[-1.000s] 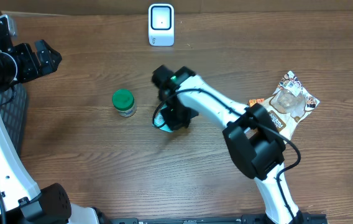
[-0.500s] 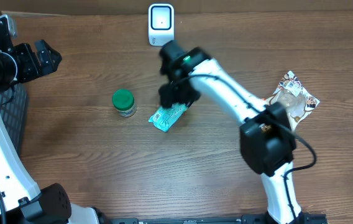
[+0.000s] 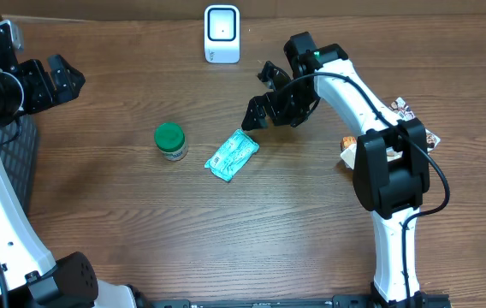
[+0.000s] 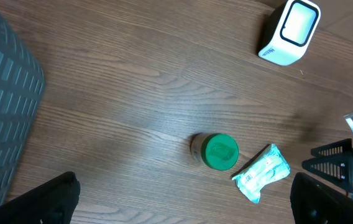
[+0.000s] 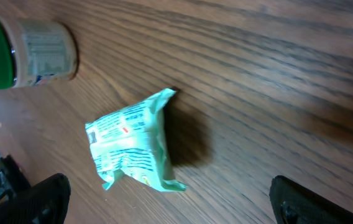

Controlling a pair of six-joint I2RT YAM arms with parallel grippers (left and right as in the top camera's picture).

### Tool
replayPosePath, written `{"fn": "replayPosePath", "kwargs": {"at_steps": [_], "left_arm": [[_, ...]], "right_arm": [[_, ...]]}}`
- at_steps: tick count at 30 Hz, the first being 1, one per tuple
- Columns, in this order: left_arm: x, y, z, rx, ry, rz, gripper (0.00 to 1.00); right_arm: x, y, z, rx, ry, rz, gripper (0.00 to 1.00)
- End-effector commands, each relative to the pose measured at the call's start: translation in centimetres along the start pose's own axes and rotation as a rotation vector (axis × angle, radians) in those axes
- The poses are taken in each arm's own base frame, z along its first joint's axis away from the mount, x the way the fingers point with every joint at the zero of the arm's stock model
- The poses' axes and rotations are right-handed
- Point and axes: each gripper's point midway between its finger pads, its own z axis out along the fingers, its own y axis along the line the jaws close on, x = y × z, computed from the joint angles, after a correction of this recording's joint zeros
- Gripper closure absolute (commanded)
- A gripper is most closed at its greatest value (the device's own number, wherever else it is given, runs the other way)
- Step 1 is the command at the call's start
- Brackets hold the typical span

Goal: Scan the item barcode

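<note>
Next, my right gripper grabs the teal packet [image 3: 232, 155] by the end nearest it, so the printed body stays uncovered to face the scanner.
A teal packet [image 3: 232, 155] lies flat on the wooden table, with printed lines showing on its top face [image 5: 134, 140]. My right gripper [image 3: 265, 92] hovers open just right of and behind it, nothing between its fingers [image 5: 170, 208]. The white scanner [image 3: 222, 34] stands at the table's back edge, behind and left of that gripper. A green-lidded jar [image 3: 170, 141] stands left of the packet. My left gripper [image 3: 50, 81] is open and empty, high at the far left, looking down on jar [image 4: 217, 152] and packet [image 4: 261, 173].
A brown patterned snack bag [image 3: 401, 141] lies at the right, partly behind the right arm. A dark ribbed basket [image 3: 16, 154] sits at the left edge. The scanner [image 4: 290, 32] shows in the left wrist view too.
The right gripper opened and let go of the teal packet, which now lies on the table. It then rose and swung back to the right. The left arm stayed put.
</note>
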Motion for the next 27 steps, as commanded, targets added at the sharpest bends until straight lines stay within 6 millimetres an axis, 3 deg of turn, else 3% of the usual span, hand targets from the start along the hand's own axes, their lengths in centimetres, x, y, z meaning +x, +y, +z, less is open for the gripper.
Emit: {"fn": "replayPosePath", "kwargs": {"at_steps": [1, 11, 20, 27], "left_arm": [[-0.3, -0.4, -0.6, 0.01, -0.021, 0.028, 0.01], [-0.3, -0.4, -0.6, 0.009, -0.021, 0.028, 0.0], [-0.3, -0.5, -0.6, 0.011, -0.02, 0.03, 0.0], [-0.3, -0.5, -0.6, 0.011, -0.02, 0.03, 0.0]], "right_arm": [[0.1, 1.0, 0.3, -0.044, 0.002, -0.055, 0.01], [1.7, -0.3, 2.7, -0.053, 0.03, -0.035, 0.1], [3.1, 0.3, 5.2, -0.125, 0.039, -0.038, 0.15], [3.5, 1.0, 8.0, -0.127, 0.028, 0.014, 0.27]]}}
